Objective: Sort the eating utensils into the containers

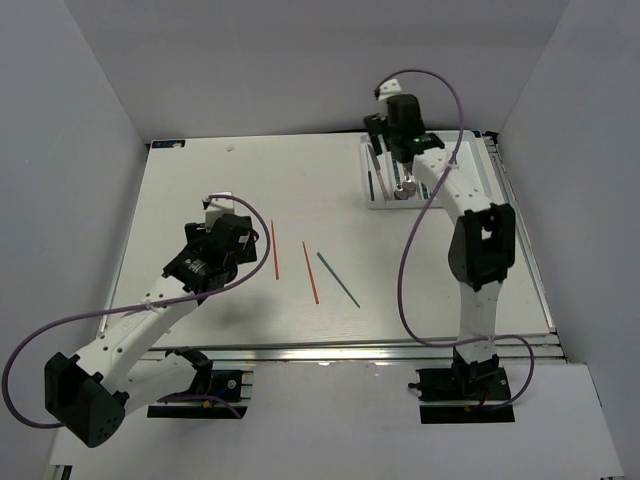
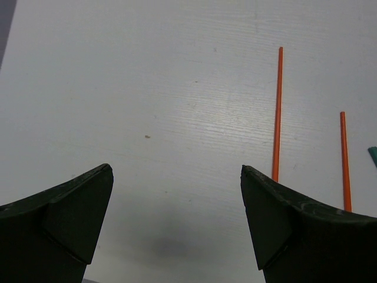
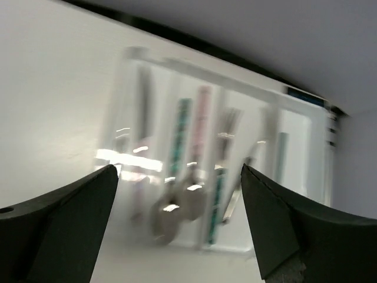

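I will next grab the teal-grey chopstick near its far end (image 1: 326,262) with my right gripper, fingers turned across its thin sides, to lay it lengthwise in the tray (image 1: 374,197).
Two red chopsticks (image 1: 274,250) (image 1: 310,272) and a teal-grey chopstick (image 1: 338,279) lie loose on the white table. In the left wrist view the red ones (image 2: 277,112) (image 2: 344,159) lie ahead to the right and the teal tip (image 2: 373,154) is at the edge. My left gripper (image 1: 240,238) (image 2: 177,169) is open and empty, just left of the nearest red chopstick. The white tray (image 1: 374,197) (image 3: 126,88) holds teal-handled (image 3: 181,130) and pink-handled (image 3: 201,118) utensils and spoons (image 3: 177,206), blurred. My right gripper (image 1: 392,150) (image 3: 178,168) hangs open and empty over the tray.
The right arm (image 1: 478,250) hides much of the tray from above. Grey walls close in the table on the left, back and right. A metal rail (image 1: 350,352) runs along the table's front edge.
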